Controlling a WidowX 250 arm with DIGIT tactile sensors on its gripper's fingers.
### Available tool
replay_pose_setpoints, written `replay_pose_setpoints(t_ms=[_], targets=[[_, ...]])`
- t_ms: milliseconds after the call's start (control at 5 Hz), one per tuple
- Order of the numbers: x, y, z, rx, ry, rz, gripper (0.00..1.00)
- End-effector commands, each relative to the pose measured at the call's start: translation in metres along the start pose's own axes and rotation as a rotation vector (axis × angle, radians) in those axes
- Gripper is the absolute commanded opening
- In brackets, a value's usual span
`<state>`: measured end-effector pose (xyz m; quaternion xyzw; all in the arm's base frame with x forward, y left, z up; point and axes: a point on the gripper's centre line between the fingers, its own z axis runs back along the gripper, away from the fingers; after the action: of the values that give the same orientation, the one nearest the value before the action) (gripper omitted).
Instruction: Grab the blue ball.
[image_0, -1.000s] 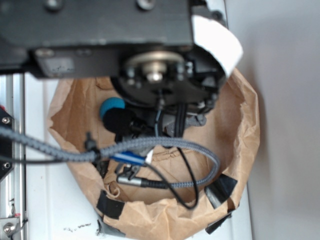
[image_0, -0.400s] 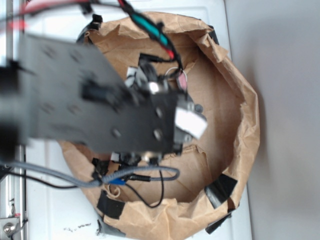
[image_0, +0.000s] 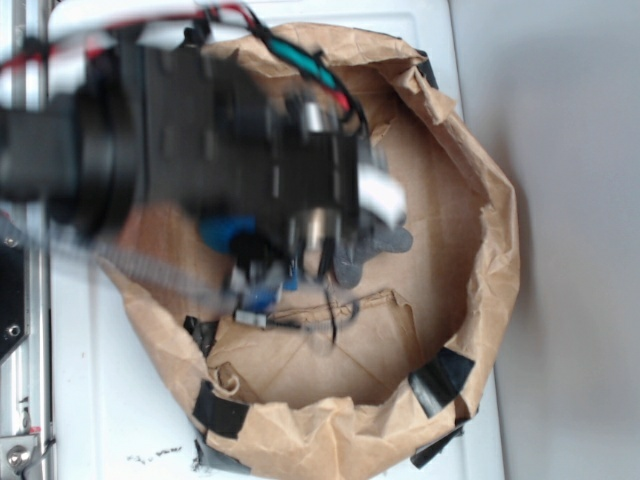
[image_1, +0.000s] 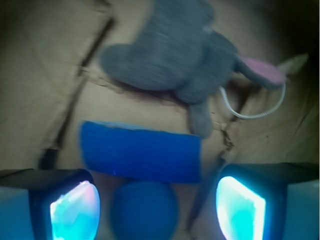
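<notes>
My gripper grabs the blue ball by its round middle (image_1: 144, 210) next, to pick it out and leave the flat blue piece (image_1: 141, 152).
The blue ball (image_1: 144, 210), a small teal-blue fuzzy sphere, lies on the brown paper floor between my fingers, nearer the left one, with a gap on each side. My gripper (image_1: 157, 210) is open and empty. Its lit fingertips (image_1: 75, 210) stand on either side of the ball. In the exterior view my gripper (image_0: 290, 265) points down into the paper bag, blurred by motion. A blue patch beside it (image_0: 225, 232) seems to be the ball, mostly hidden by the arm.
A flat bright-blue rectangular piece (image_1: 141, 151) lies just beyond the ball. A grey plush rabbit (image_1: 170, 52) with a pink ear lies farther on, and part of it shows in the exterior view (image_0: 388, 240). The crumpled bag wall (image_0: 490, 250) rings everything.
The arm has swung across the view and now reaches from the left, with its wrist lower over the bag's left-middle. It is still blurred by motion.
</notes>
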<state>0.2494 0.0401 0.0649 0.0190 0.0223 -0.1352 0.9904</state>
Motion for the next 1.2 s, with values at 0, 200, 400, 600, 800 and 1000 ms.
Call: replay_pose_setpoints(t_ms=[0,200,400,600,800,1000], targets=[[-0.024,0.003,0.006,-0.060,-0.061,0.017,1.00],[-0.035,-0.008,-0.011,-0.021,-0.038,-0.025,1.00],[-0.034,-0.019,-0.035,0.074,-0.033,-0.027,1.00],[-0.028,-0.022,-0.041,0.069,-0.008,-0.028,0.00],[-0.023,-0.021,-0.039,0.058,-0.003,-0.025,0.00],[-0.019,-0.023,-0.038,0.062,0.000,-0.008,0.00]])
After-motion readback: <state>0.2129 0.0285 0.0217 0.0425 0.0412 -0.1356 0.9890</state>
